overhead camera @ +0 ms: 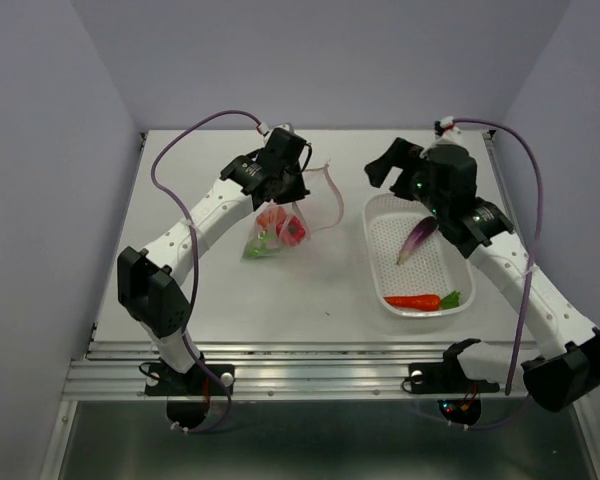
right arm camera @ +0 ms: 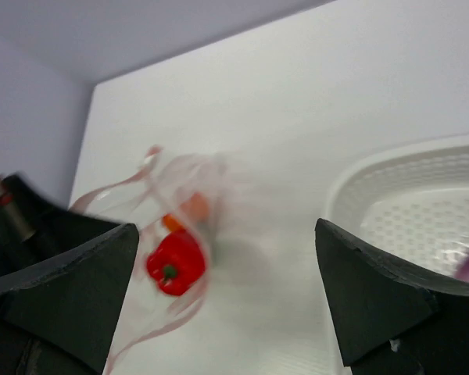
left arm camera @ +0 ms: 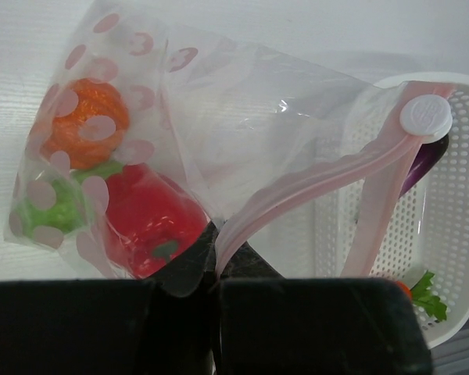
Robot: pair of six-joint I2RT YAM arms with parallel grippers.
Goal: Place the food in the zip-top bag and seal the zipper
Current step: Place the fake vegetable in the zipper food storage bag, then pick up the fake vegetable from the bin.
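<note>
The right gripper grabs the purple eggplant across its middle (overhead camera: 417, 240) next, fingers on its long sides, to place it in the zip-top bag (overhead camera: 280, 228).
The zip-top bag (overhead camera: 280, 228) hangs open from my left gripper (overhead camera: 294, 190), which is shut on its pink zipper strip (left arm camera: 313, 183). In the left wrist view the gripper (left arm camera: 213, 269) pinches the strip, and the bag (left arm camera: 219, 125) holds the orange pumpkin (left arm camera: 86, 121), green pod (left arm camera: 51, 211) and red pepper (left arm camera: 144, 223). The purple eggplant (overhead camera: 417, 240) and carrot (overhead camera: 415, 300) lie in the white basket (overhead camera: 380, 260). My right gripper (overhead camera: 390, 165) is open and empty above the basket's far end. Its wrist view (right arm camera: 227, 297) shows the blurred bag (right arm camera: 180, 195) and pepper (right arm camera: 174, 266).
The white perforated basket (right arm camera: 406, 195) stands right of the bag, with its rim close to the bag's loose zipper end and white slider (left arm camera: 426, 116). Grey walls enclose the table on the left, back and right.
</note>
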